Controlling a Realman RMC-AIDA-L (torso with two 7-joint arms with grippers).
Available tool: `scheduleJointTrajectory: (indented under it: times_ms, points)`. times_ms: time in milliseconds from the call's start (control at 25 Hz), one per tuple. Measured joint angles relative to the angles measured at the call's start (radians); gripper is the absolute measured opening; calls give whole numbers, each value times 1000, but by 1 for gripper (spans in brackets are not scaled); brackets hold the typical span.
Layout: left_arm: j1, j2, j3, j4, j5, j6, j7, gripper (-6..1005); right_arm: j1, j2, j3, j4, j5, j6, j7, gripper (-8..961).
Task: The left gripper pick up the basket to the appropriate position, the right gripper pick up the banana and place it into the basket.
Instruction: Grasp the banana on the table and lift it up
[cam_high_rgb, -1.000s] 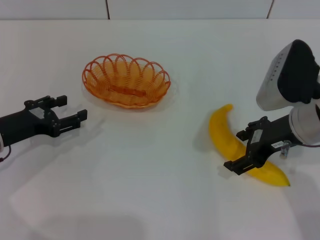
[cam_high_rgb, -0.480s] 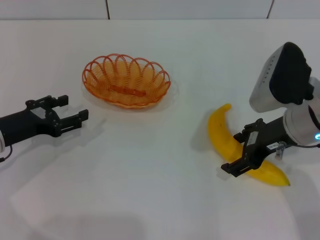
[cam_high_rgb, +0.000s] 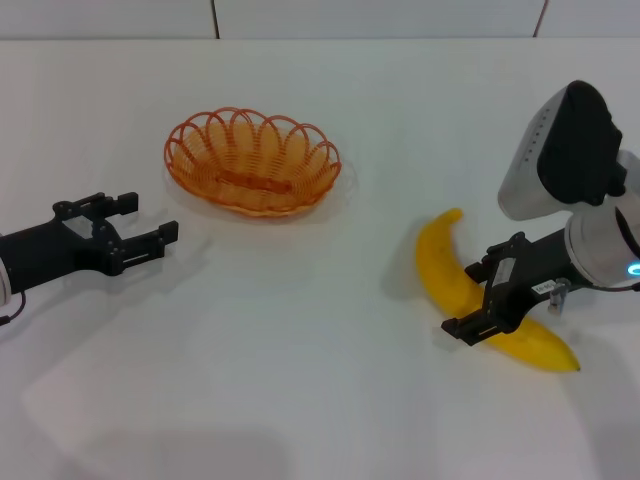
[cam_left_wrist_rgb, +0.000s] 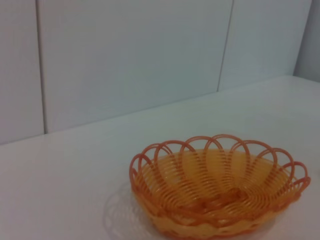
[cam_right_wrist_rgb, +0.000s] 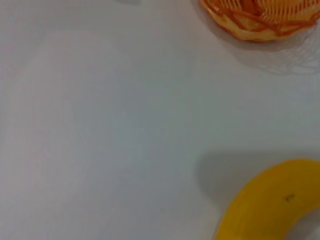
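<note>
The fingers of my right gripper are down on both sides of the banana's middle (cam_high_rgb: 464, 294) (cam_right_wrist_rgb: 260, 210). They would hold the banana now, so my right gripper needs to close on it.
The orange woven basket (cam_high_rgb: 252, 162) stands on the white table at the back left; it also shows in the left wrist view (cam_left_wrist_rgb: 215, 190) and at the edge of the right wrist view (cam_right_wrist_rgb: 255, 17). My left gripper (cam_high_rgb: 148, 218) is open and empty, low over the table to the left of the basket and pointing toward it. The yellow banana (cam_high_rgb: 445, 265) lies on the table at the right and also shows in the right wrist view (cam_right_wrist_rgb: 270, 205). My right gripper (cam_high_rgb: 478, 296) is open, with one finger on each side of the banana's middle.
The white table (cam_high_rgb: 300, 330) stretches between the basket and the banana. A tiled white wall (cam_high_rgb: 380, 15) runs along its far edge. The right arm's large white-grey housing (cam_high_rgb: 560, 150) hangs above the banana's right end.
The right arm has shifted slightly left and settled around the banana, its fingers still open. The banana, the basket and the left gripper have stayed put.
</note>
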Motion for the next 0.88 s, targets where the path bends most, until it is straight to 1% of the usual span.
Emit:
scheduleJointTrajectory:
  times_ms: [200,400,880]
  points:
    - [-2,0,0,0,0,0,0,763,10,-1,1,18,0,1,5,801]
    - [-4,0,0,0,0,0,0,763,13,-2,5,17,0,-3,7,549]
    - [-1,0,0,0,0,0,0,763,-5,0,13,-67,15,-4,0,485]
